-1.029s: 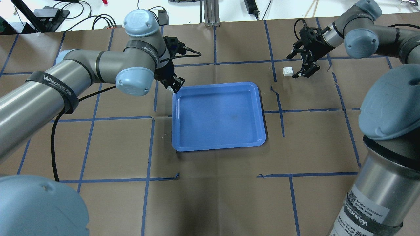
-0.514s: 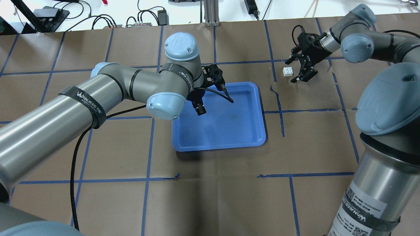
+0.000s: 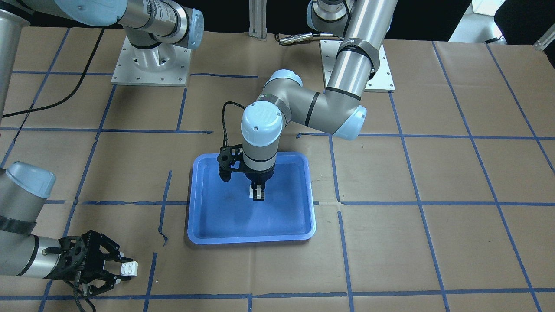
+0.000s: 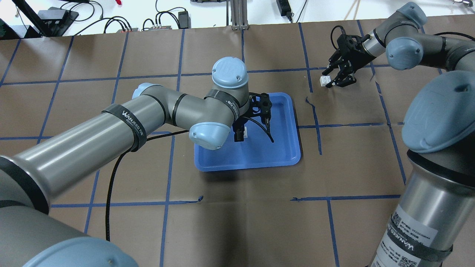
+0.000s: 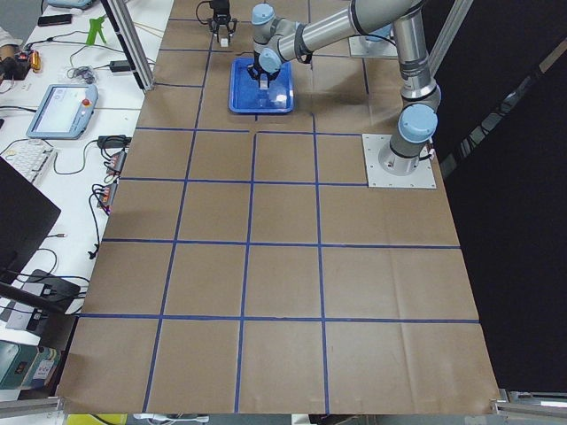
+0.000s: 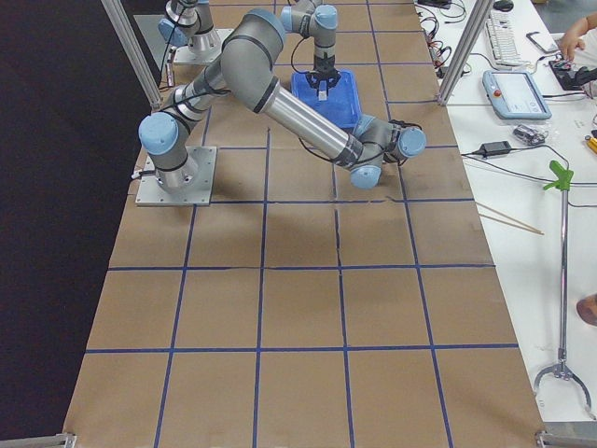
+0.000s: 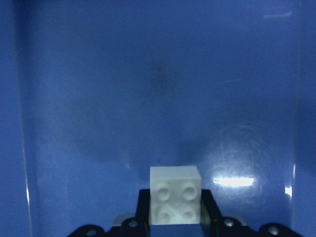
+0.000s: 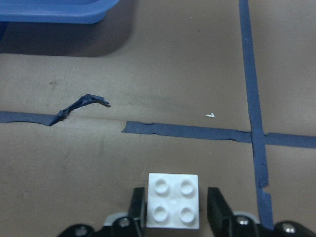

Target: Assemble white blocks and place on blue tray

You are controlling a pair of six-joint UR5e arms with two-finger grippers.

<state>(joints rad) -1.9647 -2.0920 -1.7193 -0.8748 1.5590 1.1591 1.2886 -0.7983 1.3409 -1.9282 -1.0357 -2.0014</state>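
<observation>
My right gripper will next pick up the second white block by its opposite flat sides, to assemble the white blocks on the blue tray.
My left gripper [image 4: 240,135] hangs low over the middle of the blue tray [image 4: 282,148], shut on one white block [image 4: 245,130]. The left wrist view shows that block [image 7: 175,194] with its studs facing the camera, held between the fingers above the tray floor [image 7: 148,74]. In the front view the left gripper [image 3: 257,194] holds the block [image 3: 252,189] over the tray [image 3: 225,225]. The second white block [image 4: 325,80] sits studs up on the table, right of the tray. My right gripper [image 4: 331,78] is open, one finger on each side of this block [image 8: 174,200].
The brown paper table [image 4: 237,222] is marked with a blue tape grid. A torn curl of tape [image 8: 81,104] lies ahead of the right gripper, and the tray's corner [image 8: 49,11] shows beyond it. Cables and power supplies [image 4: 163,20] lie past the far edge.
My left arm has swung right, carrying its white block from the tray's far left corner to over the tray's middle. My right gripper has closed in on the second block and now straddles it.
</observation>
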